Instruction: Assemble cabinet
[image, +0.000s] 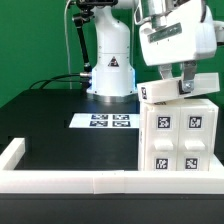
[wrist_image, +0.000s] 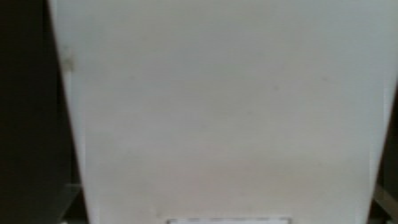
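Observation:
I need to open my gripper and release the panel now, because the lower edge of the white top panel (image: 160, 93) is resting on the cabinet's upper end (image: 178, 103).
The cabinet (image: 180, 135) is a white boxy body with square tags, standing at the exterior view's right against the front rim. A white top panel (image: 160, 93) lies slightly tilted on top of it. My gripper (image: 172, 84) reaches down from above, its silver-grey metal fingers (image: 186, 78) on either side of this panel and closed on it. In the wrist view the white panel (wrist_image: 222, 100) fills almost the whole picture, and my fingers show only in part at the lower corners.
The marker board (image: 105, 122) lies flat on the black table in front of the robot base (image: 110, 70). A low white rim (image: 60, 181) edges the table's front and left side. Cables hang behind the base.

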